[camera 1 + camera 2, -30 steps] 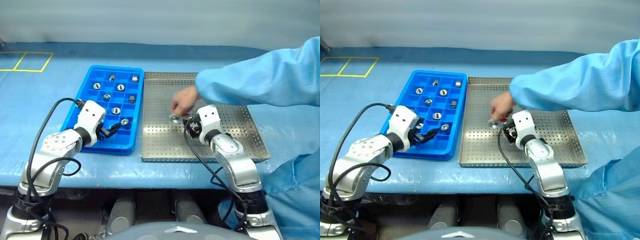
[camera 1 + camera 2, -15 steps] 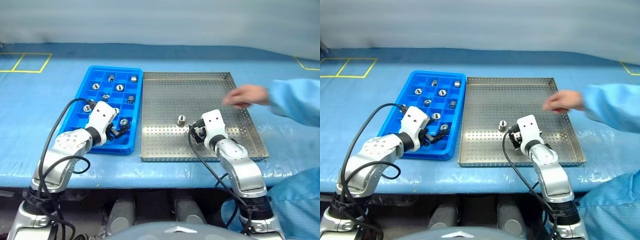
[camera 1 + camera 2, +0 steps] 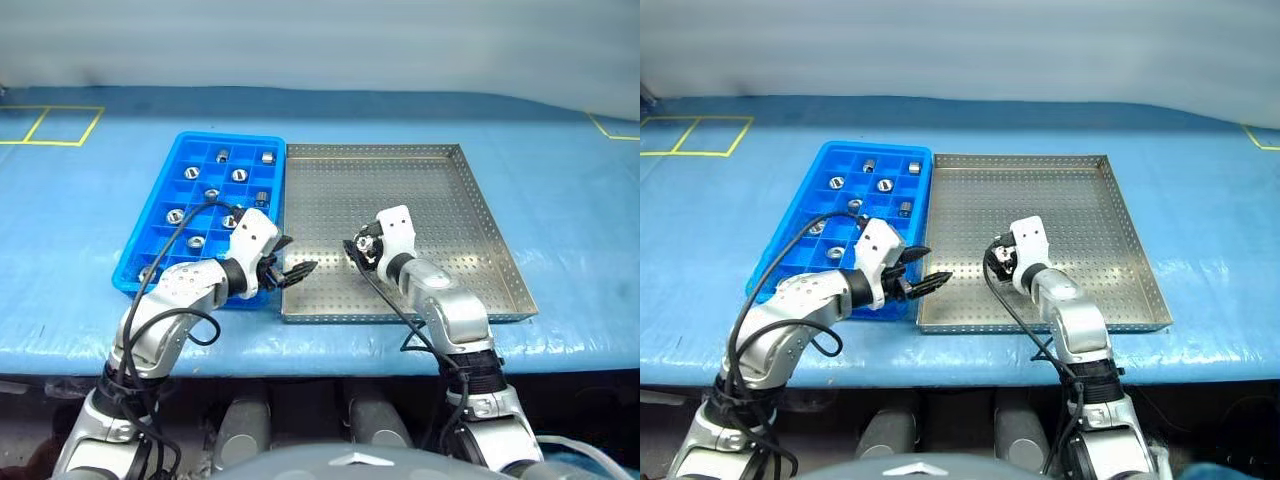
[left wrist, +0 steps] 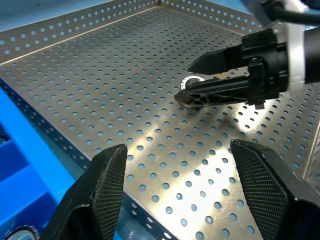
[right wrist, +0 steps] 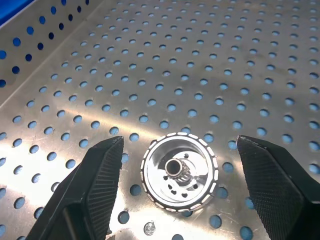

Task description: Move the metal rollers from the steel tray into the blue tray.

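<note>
My right gripper's fingers stand on either side of the metal roller on the steel tray, so closing now would hold it.
One metal roller (image 5: 180,171) stands on end on the perforated floor of the steel tray (image 3: 400,180), in its near-middle part. My right gripper (image 3: 356,250) is open and straddles it, one finger on each side, not touching. Seen from the left wrist, the roller (image 4: 191,81) peeks out behind the right gripper's fingers (image 4: 225,90). My left gripper (image 3: 298,257) is open and empty; it hovers over the steel tray's near-left edge and points towards the right gripper. The blue tray (image 3: 230,137) lies to the left of the steel tray and holds several rollers (image 3: 239,175) in its compartments.
Both trays rest on a blue-covered table. Yellow tape lines (image 3: 50,125) mark its far left corner. Black cables loop from both wrists over the table's front edge.
The person's hand and sleeve have withdrawn to the right, leaving the roller on the steel tray. My left gripper swung right from the blue tray. My right gripper moved left up to the roller.
</note>
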Controlling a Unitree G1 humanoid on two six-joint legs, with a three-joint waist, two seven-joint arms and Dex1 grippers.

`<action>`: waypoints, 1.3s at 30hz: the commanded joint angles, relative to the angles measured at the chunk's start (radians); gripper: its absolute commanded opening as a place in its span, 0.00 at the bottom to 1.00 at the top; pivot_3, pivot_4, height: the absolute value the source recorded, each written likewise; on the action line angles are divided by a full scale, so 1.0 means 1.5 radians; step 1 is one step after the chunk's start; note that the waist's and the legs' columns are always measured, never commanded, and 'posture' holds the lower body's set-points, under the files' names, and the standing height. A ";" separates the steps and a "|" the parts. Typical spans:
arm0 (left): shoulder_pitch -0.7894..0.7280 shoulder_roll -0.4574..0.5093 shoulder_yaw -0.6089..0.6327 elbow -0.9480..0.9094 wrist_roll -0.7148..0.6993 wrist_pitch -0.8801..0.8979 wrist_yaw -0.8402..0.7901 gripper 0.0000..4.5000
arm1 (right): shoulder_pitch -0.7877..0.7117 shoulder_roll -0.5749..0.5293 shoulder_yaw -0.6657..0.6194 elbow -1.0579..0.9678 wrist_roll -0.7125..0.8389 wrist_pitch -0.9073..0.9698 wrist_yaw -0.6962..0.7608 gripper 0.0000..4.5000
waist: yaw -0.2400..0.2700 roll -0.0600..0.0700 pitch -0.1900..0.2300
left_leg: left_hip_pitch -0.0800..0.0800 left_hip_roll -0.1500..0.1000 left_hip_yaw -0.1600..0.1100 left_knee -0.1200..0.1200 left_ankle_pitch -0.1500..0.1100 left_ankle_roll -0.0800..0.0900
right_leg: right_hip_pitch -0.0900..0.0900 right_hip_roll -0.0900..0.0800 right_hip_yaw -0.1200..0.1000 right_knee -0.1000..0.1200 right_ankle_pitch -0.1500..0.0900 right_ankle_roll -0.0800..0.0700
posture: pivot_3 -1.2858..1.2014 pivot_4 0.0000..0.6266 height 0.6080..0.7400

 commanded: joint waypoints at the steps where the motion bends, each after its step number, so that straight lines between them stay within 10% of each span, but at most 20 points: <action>1: -0.010 -0.001 -0.010 -0.014 -0.010 -0.001 -0.012 0.80 | -0.015 0.005 -0.008 0.011 0.003 -0.032 -0.002 0.84 | 0.001 0.000 0.000 | 0.000 0.000 0.000 0.000 0.000 0.000 | 0.000 0.000 0.000 0.000 0.000 0.000 | 0.54 0.24 1.00; 10: 0.006 0.013 0.017 -0.011 -0.002 0.001 0.000 0.80 | -0.013 0.011 -0.011 -0.019 0.003 -0.029 -0.020 0.41 | 0.001 0.000 0.000 | 0.000 0.000 0.000 0.000 0.000 0.000 | 0.000 0.000 0.000 0.000 0.000 0.000 | 0.54 0.24 1.00; 26: 0.112 0.189 0.273 -0.118 0.017 0.138 0.075 0.80 | -0.091 0.088 0.240 -0.116 0.028 -0.030 0.112 0.41 | 0.005 0.000 0.000 | 0.001 0.001 -0.001 -0.001 0.000 0.000 | -0.001 0.001 -0.001 0.003 -0.001 -0.002 | 0.59 0.24 1.00; 39: 0.161 0.178 0.311 -0.162 0.011 0.173 0.109 0.80 | -0.171 0.173 0.267 0.078 0.003 -0.132 0.140 0.41 | 0.033 0.000 0.000 | 0.001 0.001 -0.001 -0.002 0.000 0.000 | -0.001 0.001 -0.002 0.002 -0.001 -0.002 | 0.61 0.24 1.00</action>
